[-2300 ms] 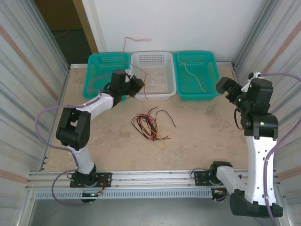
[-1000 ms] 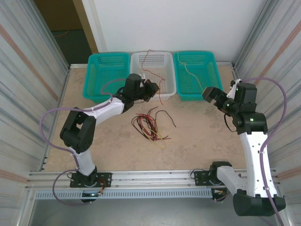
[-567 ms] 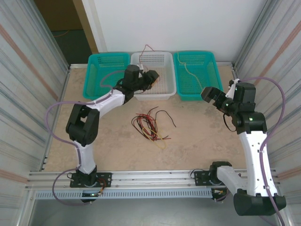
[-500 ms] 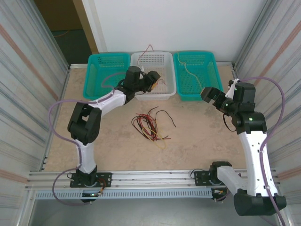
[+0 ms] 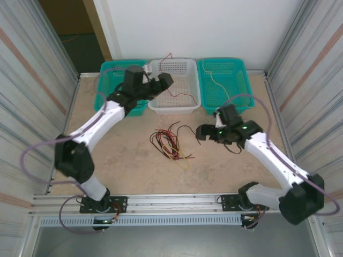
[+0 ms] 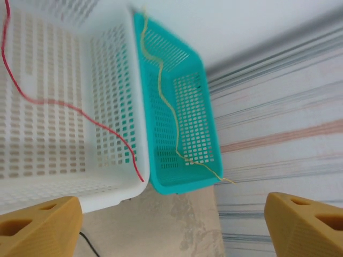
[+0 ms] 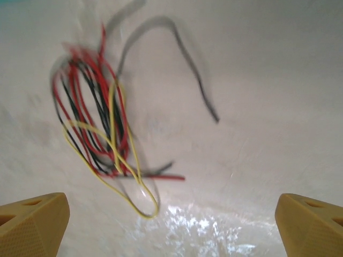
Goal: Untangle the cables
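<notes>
Next, my right gripper grips the pale yellow cable near its end [image 7: 149,209], leaving the cable's loop free for my left gripper to untangle.
A tangle of red, black and pale yellow cables [image 5: 170,143] lies in the middle of the table. One red cable [image 5: 181,96] lies in the white basket [image 5: 195,99], its end sticking up over the back rim. A pale yellow cable [image 5: 215,81] lies in the right teal basket [image 5: 240,80]. My left gripper [image 5: 162,80] hangs open and empty at the white basket's left rim. In the left wrist view the red cable [image 6: 69,107] and yellow cable [image 6: 166,101] lie below the open left gripper [image 6: 171,235]. My right gripper [image 5: 199,133] is open just right of the tangle [image 7: 102,128].
A second teal basket [image 5: 112,75] stands at the back left, under my left arm. Metal walls close in the table on both sides, and a rail runs along the near edge. A single black cable end [image 7: 185,59] curls out from the tangle toward the right.
My left gripper has opened and let the red cable drop into the white basket, then risen. My right arm has swung down and left to the tangle.
</notes>
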Robot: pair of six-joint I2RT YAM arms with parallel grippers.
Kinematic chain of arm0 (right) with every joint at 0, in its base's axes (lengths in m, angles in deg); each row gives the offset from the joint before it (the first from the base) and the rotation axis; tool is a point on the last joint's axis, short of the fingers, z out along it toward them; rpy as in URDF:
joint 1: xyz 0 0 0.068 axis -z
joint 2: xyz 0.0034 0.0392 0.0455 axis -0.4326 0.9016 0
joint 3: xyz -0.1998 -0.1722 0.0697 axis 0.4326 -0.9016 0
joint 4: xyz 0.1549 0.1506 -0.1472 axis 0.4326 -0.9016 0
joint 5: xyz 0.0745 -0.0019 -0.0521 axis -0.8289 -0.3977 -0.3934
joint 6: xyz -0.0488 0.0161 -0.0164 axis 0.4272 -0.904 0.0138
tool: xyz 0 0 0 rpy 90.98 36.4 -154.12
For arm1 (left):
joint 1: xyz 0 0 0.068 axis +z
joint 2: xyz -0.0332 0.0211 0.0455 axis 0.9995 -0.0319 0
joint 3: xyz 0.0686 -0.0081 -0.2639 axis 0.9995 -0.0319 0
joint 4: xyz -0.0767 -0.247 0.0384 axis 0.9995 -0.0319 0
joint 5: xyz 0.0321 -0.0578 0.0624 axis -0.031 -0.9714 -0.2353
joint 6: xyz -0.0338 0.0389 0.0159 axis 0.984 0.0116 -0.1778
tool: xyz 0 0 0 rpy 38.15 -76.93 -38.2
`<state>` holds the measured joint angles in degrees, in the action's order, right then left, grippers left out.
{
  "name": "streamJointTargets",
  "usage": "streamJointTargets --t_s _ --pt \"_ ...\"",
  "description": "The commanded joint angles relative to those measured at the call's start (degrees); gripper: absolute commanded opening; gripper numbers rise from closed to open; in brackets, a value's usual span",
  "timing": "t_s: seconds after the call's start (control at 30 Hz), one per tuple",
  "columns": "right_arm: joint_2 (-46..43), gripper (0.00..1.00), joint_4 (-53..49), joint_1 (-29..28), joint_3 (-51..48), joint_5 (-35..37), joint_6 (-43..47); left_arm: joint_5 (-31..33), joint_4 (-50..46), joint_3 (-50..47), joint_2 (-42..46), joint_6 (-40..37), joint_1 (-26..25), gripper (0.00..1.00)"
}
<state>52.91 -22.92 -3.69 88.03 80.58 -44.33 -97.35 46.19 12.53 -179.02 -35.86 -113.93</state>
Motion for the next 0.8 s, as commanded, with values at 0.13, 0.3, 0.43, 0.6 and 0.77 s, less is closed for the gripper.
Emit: streamJointTargets --t_s 0.13,0.3,0.43,0.6,0.77 --pt "15.0 0.91 8.3 -10.3 1.2 2.2 -2.2 -4.6 -2.7 -22.1 22.4 -5.1 9.5 0.70" --pt "24.6 0.79 9.0 -11.1 6.3 3.4 -1.4 -3.0 -12.4 -28.5 30.4 -10.2 9.5 0.57" --pt "30.4 0.59 9.3 -10.8 10.6 1.6 -0.1 -4.2 -13.2 -33.8 33.8 -8.8 9.2 0.44" --pt "33.6 0.23 8.5 -10.8 13.8 1.0 1.1 -5.1 -10.4 -38.4 34.2 -6.4 8.9 0.33" --pt "29.1 0.00 8.0 -11.7 14.9 -0.1 2.4 -5.4 -3.8 -41.3 29.8 -3.7 5.0 0.34"
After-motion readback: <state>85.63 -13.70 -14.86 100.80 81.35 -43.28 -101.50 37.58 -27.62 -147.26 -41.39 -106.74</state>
